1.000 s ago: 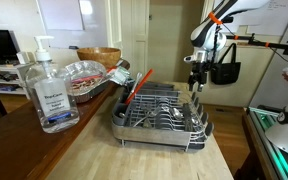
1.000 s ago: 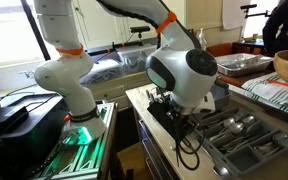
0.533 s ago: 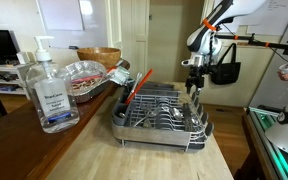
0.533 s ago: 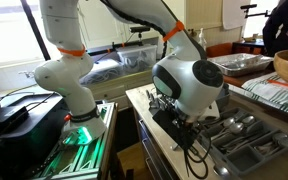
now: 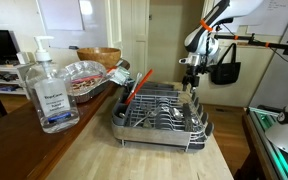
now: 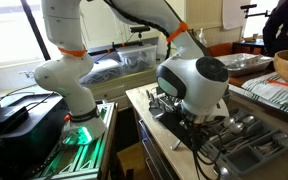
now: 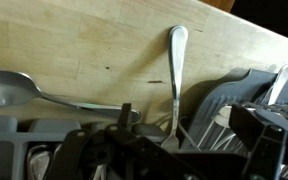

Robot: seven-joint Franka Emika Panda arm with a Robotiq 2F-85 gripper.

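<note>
The metal fork's thin handle (image 7: 175, 104) lines up between my fingers but lies below them, so closing now would miss it. My gripper goes lower before it closes.
My gripper (image 5: 191, 84) hangs open in the air above the far side of a grey dish rack (image 5: 125, 124), touching nothing. The rack stands on a wooden counter and holds several metal utensils and a red-handled tool (image 5: 140, 87) leaning at its left. In the wrist view my gripper (image 7: 172, 143) shows as two dark fingers (image 7: 82, 152) set wide apart, with nothing gripped. Below them a metal fork (image 7: 176, 68) rests with its handle on the wooden counter beside the rack, and a spoon (image 7: 14, 88) lies to its left. The arm's round white wrist (image 6: 194, 82) hides the jaws in an exterior view.
A clear pump bottle (image 5: 46, 88) stands at the counter's near left. Behind it are a foil tray (image 5: 84, 72) and a wooden bowl (image 5: 101, 55). A black bag (image 5: 224, 70) hangs behind the arm. The arm's white base (image 6: 66, 85) stands beside the counter.
The gripper has sunk a little and shifted along over the rack. Its jaws have stayed open, and nothing in the rack has moved.
</note>
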